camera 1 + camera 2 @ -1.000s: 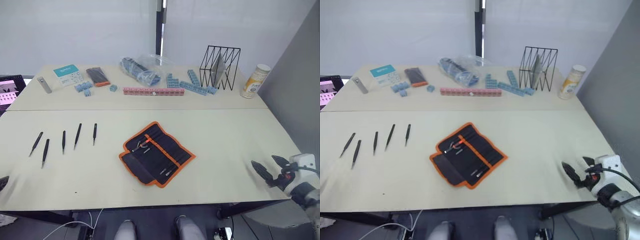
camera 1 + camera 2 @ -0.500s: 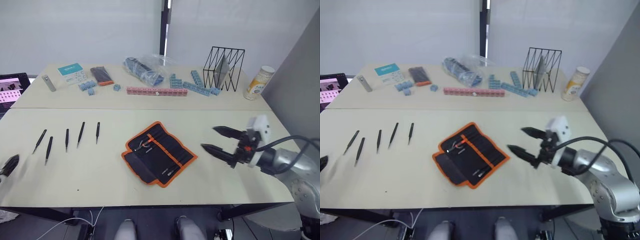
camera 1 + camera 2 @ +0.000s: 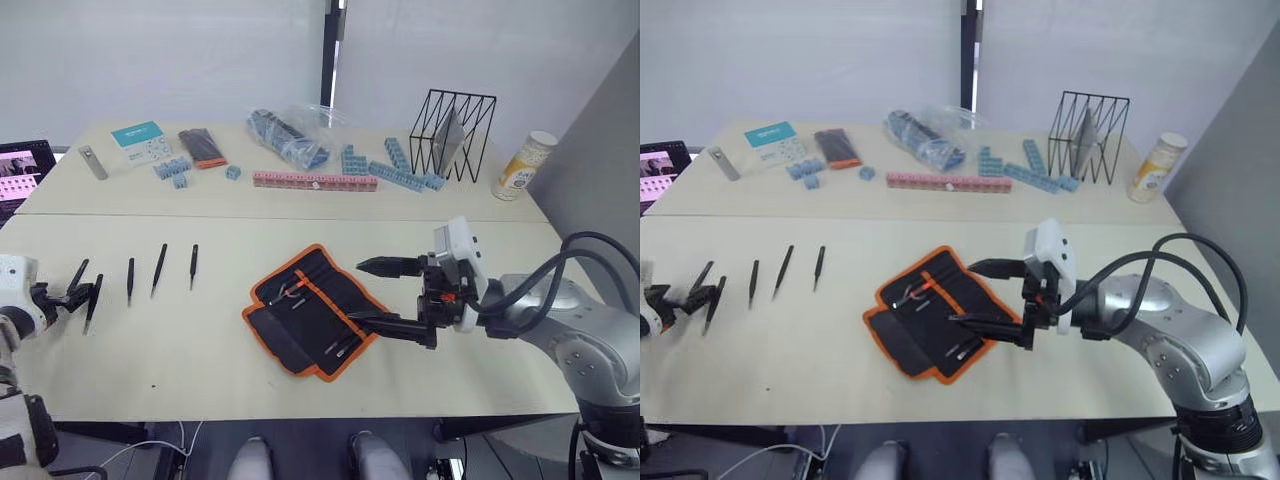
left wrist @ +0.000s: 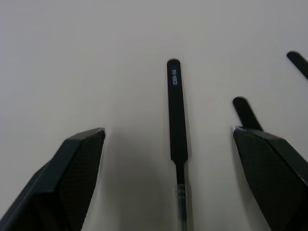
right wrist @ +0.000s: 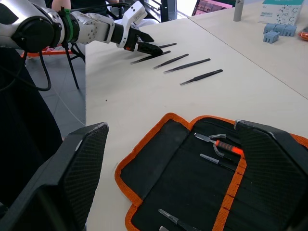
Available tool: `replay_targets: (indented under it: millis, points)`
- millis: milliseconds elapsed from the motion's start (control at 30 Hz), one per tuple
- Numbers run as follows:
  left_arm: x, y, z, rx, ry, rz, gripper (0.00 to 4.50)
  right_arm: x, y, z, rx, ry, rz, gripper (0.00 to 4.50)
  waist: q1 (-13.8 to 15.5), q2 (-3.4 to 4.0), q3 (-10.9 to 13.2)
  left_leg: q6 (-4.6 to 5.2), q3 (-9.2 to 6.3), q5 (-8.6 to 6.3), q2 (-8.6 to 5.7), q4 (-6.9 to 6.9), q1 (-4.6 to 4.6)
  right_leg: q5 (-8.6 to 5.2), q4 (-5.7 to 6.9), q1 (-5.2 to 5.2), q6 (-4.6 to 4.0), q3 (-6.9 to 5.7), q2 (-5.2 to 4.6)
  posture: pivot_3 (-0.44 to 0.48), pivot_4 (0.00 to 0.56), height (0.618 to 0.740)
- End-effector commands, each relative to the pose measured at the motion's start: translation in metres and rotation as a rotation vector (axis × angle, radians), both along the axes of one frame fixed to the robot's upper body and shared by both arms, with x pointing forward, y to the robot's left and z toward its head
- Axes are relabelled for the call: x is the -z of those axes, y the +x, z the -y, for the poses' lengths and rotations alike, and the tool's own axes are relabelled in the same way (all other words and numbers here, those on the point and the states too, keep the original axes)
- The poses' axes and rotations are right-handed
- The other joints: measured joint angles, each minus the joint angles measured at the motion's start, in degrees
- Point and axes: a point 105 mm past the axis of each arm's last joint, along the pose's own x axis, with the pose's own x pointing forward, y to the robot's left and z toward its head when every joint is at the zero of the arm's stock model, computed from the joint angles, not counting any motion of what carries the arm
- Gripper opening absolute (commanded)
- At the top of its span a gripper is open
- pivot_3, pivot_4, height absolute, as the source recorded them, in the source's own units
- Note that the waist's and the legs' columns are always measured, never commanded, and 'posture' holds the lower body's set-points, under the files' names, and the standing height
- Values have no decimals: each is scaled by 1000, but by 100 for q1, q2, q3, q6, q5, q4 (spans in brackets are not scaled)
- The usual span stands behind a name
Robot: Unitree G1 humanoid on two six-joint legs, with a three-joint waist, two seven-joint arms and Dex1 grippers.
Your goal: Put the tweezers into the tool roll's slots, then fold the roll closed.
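Observation:
My left gripper grabs the tweezers by the body beside the tweezers' capped tip (image 4: 178,151) next. That leaves its broad end (image 4: 174,72) free to enter the tool roll's slot.
The tool roll (image 3: 315,322), black with orange piping, lies open and flat at the table's middle. Its slots (image 3: 338,346) hold a few small tools, and red-handled pliers (image 3: 290,293) sit near its far end. Several black tweezers (image 3: 158,268) lie in a row on the table to the left. My left gripper (image 3: 72,296) is open at the row's left end, low over the table. One of the tweezers (image 4: 177,120) lies between its fingers (image 4: 79,168). My right gripper (image 3: 358,292) hangs open just above the roll's right edge (image 5: 192,187).
Along the far side stand a black wire rack (image 3: 450,135), a bottle (image 3: 522,165), blue blocks (image 3: 395,170), a pink strip (image 3: 315,181), a plastic bag (image 3: 290,135), a black-and-orange flat item (image 3: 200,150), a teal box (image 3: 140,145) and a grey bar (image 3: 92,163). A laptop screen (image 3: 20,170) sits far left.
My right gripper has swung left from the table's right edge to over the roll. My left gripper has come up from the left edge to the tweezers.

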Motion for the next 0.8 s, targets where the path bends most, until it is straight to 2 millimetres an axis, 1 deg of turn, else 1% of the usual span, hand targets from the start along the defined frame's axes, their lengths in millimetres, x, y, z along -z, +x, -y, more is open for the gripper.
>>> replay_targets:
  millis: [33,67,267,333,367,433,467,567,633,700,800]
  points:
    - [17,-4,-3,-62,-3,-71,3946,-11,-7,-1,-9,4,50,4500,-3,3,0,0,0,0,0,1,5,-8,4,1,14,0,0,0,150,717]
    - [21,-5,-3,-74,-16,-79,3712,-11,-7,-1,-3,1,53,4500,-8,4,-1,0,0,1,0,4,10,-8,8,4,14,1,0,0,150,717]
    - [42,-10,2,-86,-47,-137,1704,-12,-6,3,39,-10,65,4500,-47,19,-7,7,2,5,0,4,47,8,13,19,-5,2,1,0,150,717]
    - [47,-10,4,-93,-59,-138,1063,-12,-6,4,45,-12,66,4500,-57,30,-11,7,2,5,0,3,70,3,13,37,-14,3,1,0,150,717]
    - [48,-10,4,-97,-65,-138,720,-12,-6,4,48,-11,68,4500,-62,37,-12,6,2,5,0,3,78,-10,13,43,-38,3,1,0,150,717]
    - [49,-10,4,-106,-75,-132,109,-13,-6,4,54,-12,70,4500,-73,44,-11,6,3,4,0,2,100,-11,12,65,-39,5,1,0,150,717]
    - [48,-10,3,-115,-80,-124,46,-12,-6,5,57,-14,71,4500,-78,45,-11,3,3,3,0,2,113,-12,11,76,-40,4,1,0,150,717]
    - [42,-10,-1,-144,-78,-91,46,-12,-5,6,62,-18,70,4500,-93,46,-11,3,3,3,0,1,116,-13,10,80,-41,4,1,0,150,717]
    - [33,-9,-6,-158,-66,-54,46,-11,-5,6,64,-19,68,4500,-110,46,-11,3,3,3,0,0,116,-12,10,80,-41,4,1,0,150,717]
    - [21,-7,-10,-169,-52,-9,46,-10,-5,6,67,-23,65,4500,-123,46,-10,4,3,3,0,-1,115,-12,10,79,-41,4,1,0,150,717]
    - [-7,-2,-16,-163,-8,80,46,-8,-5,6,68,-23,60,4500,-146,40,-7,5,2,4,0,0,109,-12,9,76,-40,4,1,0,150,717]
